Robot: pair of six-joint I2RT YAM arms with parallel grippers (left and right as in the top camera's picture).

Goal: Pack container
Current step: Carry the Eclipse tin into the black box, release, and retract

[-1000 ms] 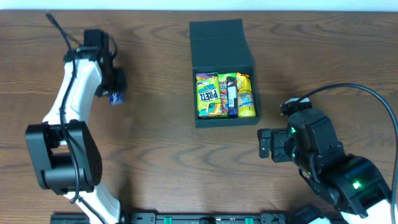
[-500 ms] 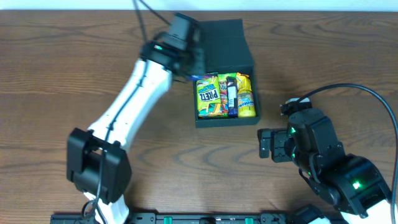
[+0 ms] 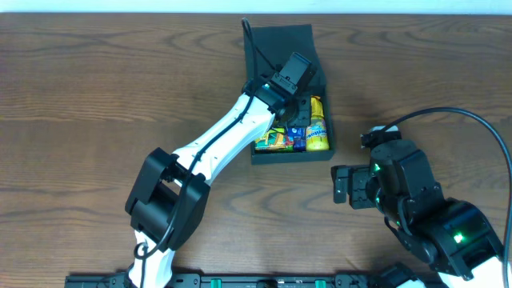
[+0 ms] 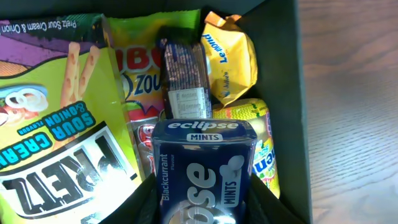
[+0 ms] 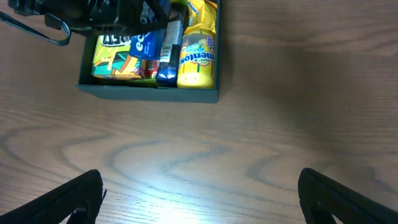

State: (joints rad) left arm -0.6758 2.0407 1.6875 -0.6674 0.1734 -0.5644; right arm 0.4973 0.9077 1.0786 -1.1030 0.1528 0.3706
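The mints tin hangs over snacks between the container's sides, so the tin would come to rest in the black container (image 3: 290,156). It is now time for my left gripper to open.
The black container (image 3: 290,156) lies open at the table's middle back, its flap lid (image 3: 280,44) folded away behind it. Inside are a green Pretz packet (image 4: 56,124), a dark bar (image 4: 185,71), a yellow lemon packet (image 4: 233,56) and a yellow Mentos roll (image 3: 318,132). My left gripper (image 3: 298,110) hovers over the container, shut on a blue Eclipse mints tin (image 4: 202,171) held above the snacks. My right gripper (image 5: 199,199) is open and empty over bare table in front of the container (image 5: 149,93), at the front right (image 3: 344,186).
The dark wood table (image 3: 96,96) stretches left and right of the container. The left arm (image 3: 216,148) reaches diagonally from the front left across to the box. A black cable (image 3: 472,120) loops over the table near the right arm.
My left gripper has swung from the far left of the table rightward, carrying the blue mints tin, and is now over the open container. The right arm has not moved.
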